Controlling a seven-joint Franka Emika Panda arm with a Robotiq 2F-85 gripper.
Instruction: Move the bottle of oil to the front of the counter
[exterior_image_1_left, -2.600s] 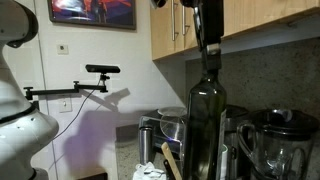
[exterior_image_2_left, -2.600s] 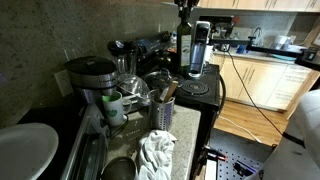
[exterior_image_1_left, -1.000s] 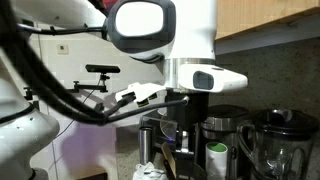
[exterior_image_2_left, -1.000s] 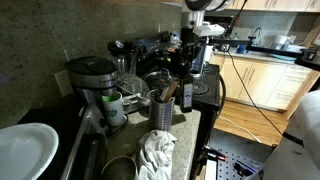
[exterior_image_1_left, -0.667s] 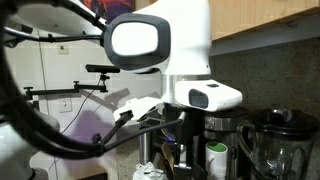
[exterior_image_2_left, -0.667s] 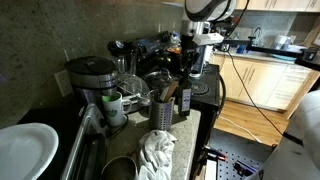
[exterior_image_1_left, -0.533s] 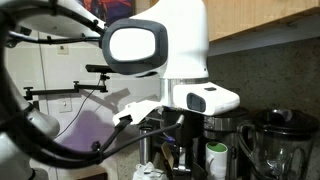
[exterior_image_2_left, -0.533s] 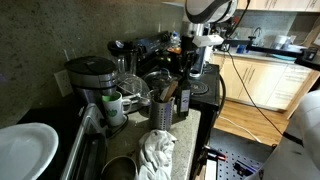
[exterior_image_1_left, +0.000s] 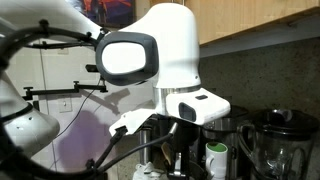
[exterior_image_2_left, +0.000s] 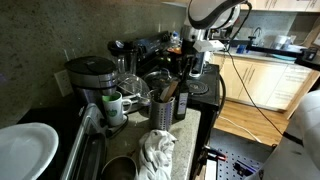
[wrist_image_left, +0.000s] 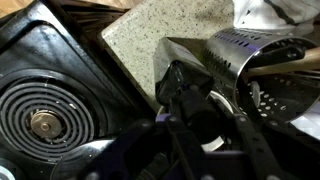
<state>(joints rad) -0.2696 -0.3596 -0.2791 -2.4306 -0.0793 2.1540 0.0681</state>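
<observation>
My gripper will let go of the bottle of oil, since the bottle's lower end meets the speckled counter beside the utensil holder.
A tall dark glass bottle of oil stands upright in my gripper, low at the pale counter, beside a perforated metal utensil holder. In the wrist view my gripper is shut with a finger on either side of the bottle's dark top. In an exterior view the picture's lower edge cuts off most of the bottle. A small pale mug with a green inside stands apart, further back among the appliances.
A black stove burner lies beside the speckled counter. The utensil holder holds wooden utensils. A white cloth, a white plate and a blender crowd the worktop.
The arm has come down from high above the stove, lowering the dark bottle to counter level and shifting it slightly toward the utensil holder.
</observation>
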